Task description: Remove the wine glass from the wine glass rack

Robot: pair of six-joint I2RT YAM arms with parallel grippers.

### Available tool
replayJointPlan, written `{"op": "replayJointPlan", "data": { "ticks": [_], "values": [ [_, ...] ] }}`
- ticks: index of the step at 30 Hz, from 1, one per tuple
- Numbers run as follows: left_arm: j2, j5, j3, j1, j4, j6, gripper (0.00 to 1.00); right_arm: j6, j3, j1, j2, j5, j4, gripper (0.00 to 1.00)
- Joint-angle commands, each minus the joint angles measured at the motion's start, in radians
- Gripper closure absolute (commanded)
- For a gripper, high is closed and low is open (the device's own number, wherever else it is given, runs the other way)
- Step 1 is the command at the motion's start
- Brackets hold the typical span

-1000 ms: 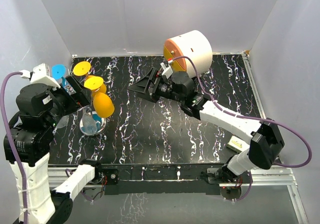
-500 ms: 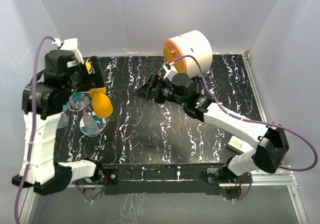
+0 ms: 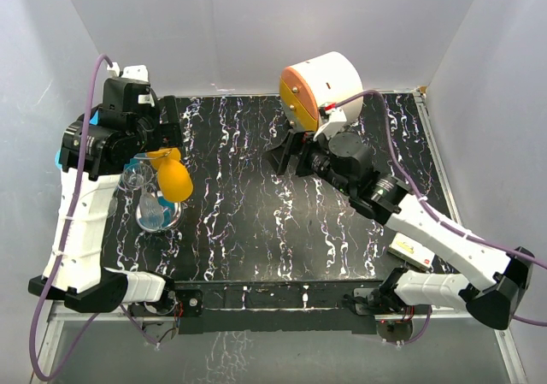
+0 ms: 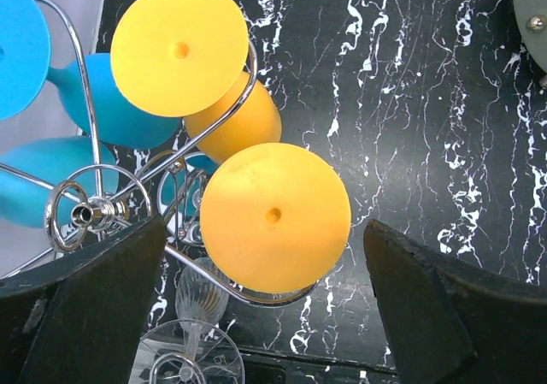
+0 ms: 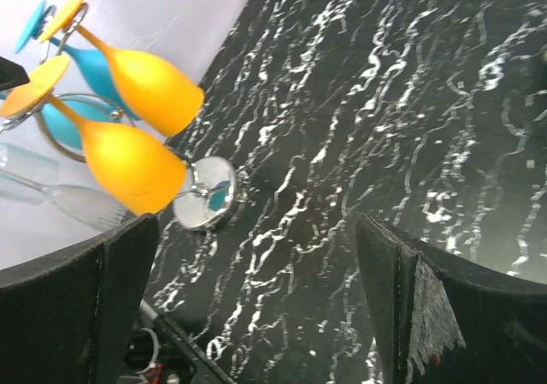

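My left gripper lowers its fingers next, before it closes on the nearer yellow foot, since its fingers are still above the foot in the gripper's gap.
The chrome wine glass rack [image 3: 156, 215] stands at the table's left on a shiny disc base [image 5: 205, 197]; its hub [image 4: 90, 214] shows from above. Two yellow wine glasses [image 3: 175, 181] hang bowl-down from its wire arms, their feet [image 4: 273, 217] facing up. Blue glasses [image 4: 111, 102] and a clear glass [image 4: 184, 350] hang there too. My left gripper [image 3: 165, 134] hovers open above the rack, its jaws wide on either side of the nearer yellow foot and touching nothing. My right gripper [image 3: 286, 155] is open and empty above mid-table, pointing left toward the rack [image 5: 51, 119].
A round white-and-orange drawer cabinet [image 3: 323, 85] stands at the back, just behind my right wrist. White walls close in the left, back and right. A small white object [image 3: 408, 247] lies near the front right edge.
My left arm has swung back until its gripper is over the top of the rack. My right gripper has drawn back to the right, toward the cabinet.
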Motion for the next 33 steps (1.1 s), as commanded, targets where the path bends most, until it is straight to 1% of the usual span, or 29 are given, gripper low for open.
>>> {"op": "replayJointPlan", "data": {
  "ticks": [1,6,15,20,25,33],
  "values": [
    [-0.017,-0.055,-0.011,-0.005,-0.029,-0.028,0.01,-0.122,0.001,0.001,-0.072,0.121,-0.013,0.02],
    [-0.011,-0.031,-0.006,-0.005,-0.026,-0.051,0.01,-0.165,0.000,0.002,-0.105,0.153,-0.025,0.02],
    [0.001,-0.021,-0.016,-0.005,-0.032,-0.059,0.01,-0.168,-0.035,0.001,-0.136,0.164,-0.030,0.02],
    [0.013,0.032,-0.025,-0.005,-0.019,-0.070,0.01,-0.174,-0.034,0.001,-0.136,0.167,-0.027,0.02],
    [0.026,-0.012,-0.042,-0.005,-0.025,-0.070,0.01,-0.180,-0.036,0.001,-0.140,0.171,-0.020,0.02],
    [0.036,-0.019,-0.074,-0.005,0.000,-0.064,0.01,-0.184,-0.044,0.001,-0.147,0.184,-0.016,0.02]
  ]
}}
